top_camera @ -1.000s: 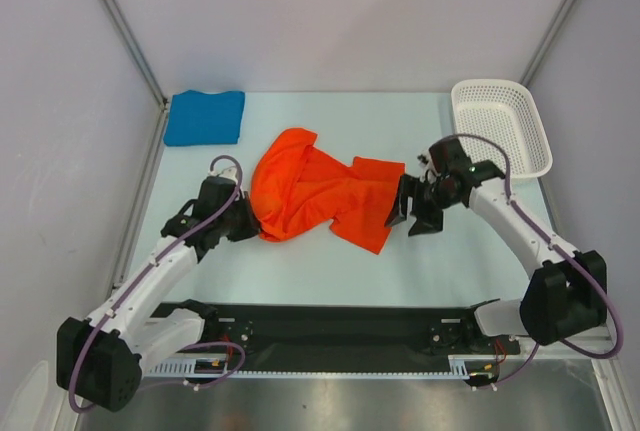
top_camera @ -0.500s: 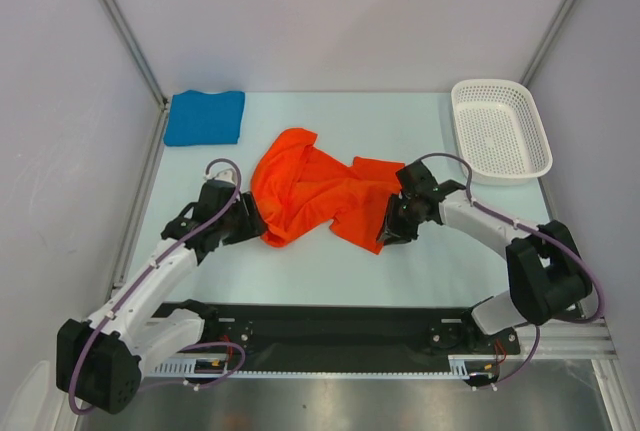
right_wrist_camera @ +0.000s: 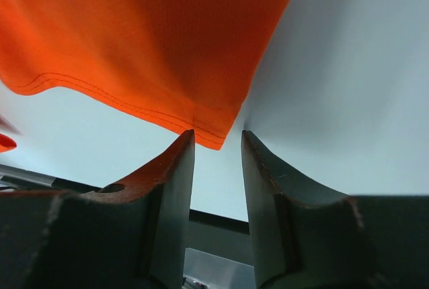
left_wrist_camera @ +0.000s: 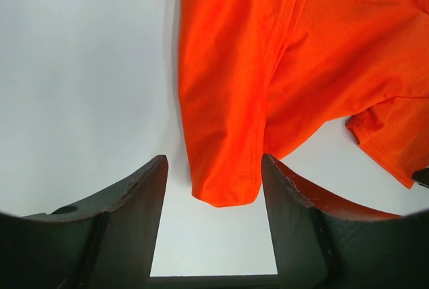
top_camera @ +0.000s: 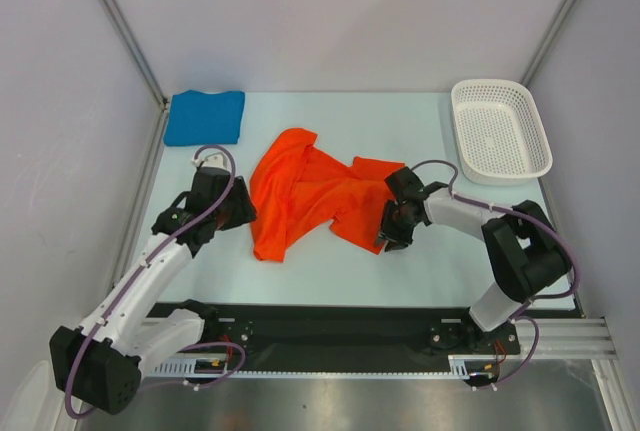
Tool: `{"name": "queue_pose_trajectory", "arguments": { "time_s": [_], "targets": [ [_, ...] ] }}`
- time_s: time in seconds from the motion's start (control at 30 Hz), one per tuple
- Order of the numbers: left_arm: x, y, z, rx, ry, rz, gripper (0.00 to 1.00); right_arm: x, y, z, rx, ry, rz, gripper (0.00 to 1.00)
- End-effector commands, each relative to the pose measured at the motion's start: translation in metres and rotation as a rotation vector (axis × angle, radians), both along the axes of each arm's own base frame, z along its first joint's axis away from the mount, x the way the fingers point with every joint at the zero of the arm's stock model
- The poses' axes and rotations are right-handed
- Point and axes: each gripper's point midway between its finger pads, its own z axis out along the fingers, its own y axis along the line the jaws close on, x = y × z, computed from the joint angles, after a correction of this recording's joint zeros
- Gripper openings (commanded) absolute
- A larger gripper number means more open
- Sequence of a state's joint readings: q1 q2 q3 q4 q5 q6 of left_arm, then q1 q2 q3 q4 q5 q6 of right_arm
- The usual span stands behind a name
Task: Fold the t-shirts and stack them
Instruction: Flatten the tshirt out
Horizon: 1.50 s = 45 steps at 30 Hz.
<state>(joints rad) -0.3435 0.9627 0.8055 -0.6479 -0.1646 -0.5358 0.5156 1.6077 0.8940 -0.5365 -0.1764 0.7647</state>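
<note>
The orange-red t-shirt has to be spread for folding, so my left gripper next needs to grab the orange-red t-shirt's near end (top_camera: 269,252) (left_wrist_camera: 225,190), opposite the right gripper's hem corner.
The orange-red t-shirt (top_camera: 305,196) lies crumpled in the middle of the table, and its lower left end (left_wrist_camera: 224,182) lies below the tips of my left gripper (left_wrist_camera: 214,163). That gripper (top_camera: 243,213) is open and holds nothing. My right gripper (top_camera: 389,235) sits at the shirt's lower right hem corner (right_wrist_camera: 213,133). Its jaws stand a narrow gap apart, with the hem (right_wrist_camera: 134,104) just at the tips of the right gripper (right_wrist_camera: 218,136) and not clamped. The blue t-shirt (top_camera: 205,116) lies folded at the far left corner.
A white perforated basket (top_camera: 498,131) stands at the far right. Metal frame posts run along both sides, and a black rail (top_camera: 340,326) crosses the near edge between the arm bases.
My left gripper opened and let go of the shirt's left edge, which now trails toward the near side. My right gripper moved left to the hem corner and narrowed.
</note>
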Motion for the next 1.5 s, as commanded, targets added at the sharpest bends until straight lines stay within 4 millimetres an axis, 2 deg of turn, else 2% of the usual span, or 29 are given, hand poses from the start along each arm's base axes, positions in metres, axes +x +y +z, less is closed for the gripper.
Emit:
{"name": "queue_pose_trajectory", "arguments": {
  "time_s": [0.0, 0.13, 0.23, 0.3, 0.33, 0.37, 0.43, 0.47, 0.5, 0.6, 0.67, 0.7, 0.73, 0.87, 1.03, 1.17, 1.47],
  "targets": [
    [0.006, 0.003, 0.012, 0.025, -0.039, -0.016, 0.63, 0.002, 0.008, -0.006, 0.006, 0.006, -0.012, 0.39],
    [0.013, -0.015, 0.002, -0.008, -0.007, -0.102, 0.51, -0.003, 0.007, -0.01, -0.008, 0.024, -0.015, 0.37],
    [0.009, -0.02, -0.022, 0.01, 0.104, -0.114, 0.48, -0.006, 0.007, -0.011, -0.006, 0.028, -0.013, 0.36],
    [-0.002, -0.026, -0.04, 0.037, 0.182, -0.113, 0.44, -0.008, 0.007, -0.012, -0.004, 0.032, -0.015, 0.35],
    [-0.004, -0.027, -0.043, 0.068, 0.18, -0.114, 0.43, -0.008, 0.008, -0.013, -0.002, 0.036, -0.017, 0.35],
    [-0.013, -0.042, -0.046, 0.101, 0.181, -0.171, 0.43, -0.009, 0.008, -0.014, -0.003, 0.04, -0.019, 0.35],
    [-0.025, -0.05, -0.05, 0.175, 0.198, -0.195, 0.44, -0.01, 0.008, -0.016, -0.001, 0.043, -0.019, 0.34],
    [-0.03, -0.06, -0.046, 0.22, 0.179, -0.218, 0.44, -0.009, 0.008, -0.017, -0.004, 0.044, -0.023, 0.34],
    [-0.035, -0.059, -0.051, 0.263, 0.205, -0.225, 0.44, -0.009, 0.007, -0.018, -0.006, 0.044, -0.025, 0.33],
    [-0.036, -0.066, -0.044, 0.338, 0.175, -0.269, 0.44, -0.009, 0.008, -0.02, 0.001, 0.047, -0.029, 0.31],
    [-0.04, -0.07, -0.05, 0.382, 0.188, -0.303, 0.43, -0.009, 0.008, -0.022, 0.004, 0.046, -0.03, 0.29],
    [-0.041, -0.072, -0.053, 0.387, 0.198, -0.313, 0.42, -0.01, 0.008, -0.023, 0.004, 0.049, -0.037, 0.25],
    [-0.043, -0.074, -0.059, 0.39, 0.214, -0.324, 0.37, -0.009, 0.008, -0.024, 0.009, 0.045, -0.038, 0.24],
    [-0.045, -0.091, -0.082, 0.392, 0.27, -0.388, 0.36, -0.008, 0.009, -0.024, 0.025, 0.048, -0.05, 0.24],
    [-0.047, -0.092, -0.096, 0.444, 0.319, -0.404, 0.39, -0.005, 0.008, -0.02, 0.032, 0.032, -0.054, 0.17],
    [-0.051, -0.088, -0.106, 0.463, 0.339, -0.404, 0.39, -0.005, 0.006, -0.02, 0.037, 0.03, -0.058, 0.17],
    [-0.049, -0.096, -0.12, 0.458, 0.363, -0.419, 0.41, -0.008, 0.001, -0.02, 0.046, 0.032, -0.055, 0.11]
  ]
}}
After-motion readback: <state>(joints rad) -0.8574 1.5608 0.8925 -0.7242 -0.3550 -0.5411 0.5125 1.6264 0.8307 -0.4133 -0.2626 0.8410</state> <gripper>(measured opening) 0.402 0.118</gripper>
